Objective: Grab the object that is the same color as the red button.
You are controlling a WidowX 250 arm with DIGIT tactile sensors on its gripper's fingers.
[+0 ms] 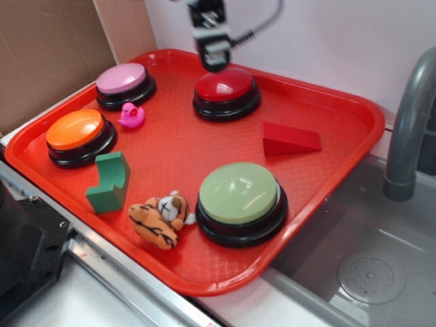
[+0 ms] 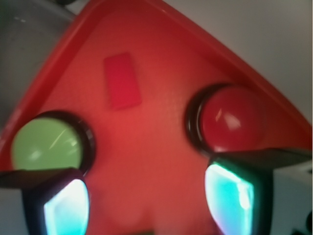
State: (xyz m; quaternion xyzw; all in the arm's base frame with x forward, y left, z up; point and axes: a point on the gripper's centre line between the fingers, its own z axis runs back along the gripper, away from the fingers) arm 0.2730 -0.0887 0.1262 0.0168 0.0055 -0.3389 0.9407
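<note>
The wedge's top slopes to a thin edge, so my gripper needs to grab the red wedge block's two flat parallel sides next.
The small red wedge block lies on the red tray, right of the dark-red dome button. In the wrist view the wedge shows as a red rectangle at upper left and the red button sits at right. My gripper hangs high above the middle of the tray, well away from the wedge. Its jaws stand wide apart with only tray floor between them.
A pink button, an orange button and a green button stand on the tray. A pink duck, a green block and a plush tiger lie between them. A grey faucet and sink are at right.
</note>
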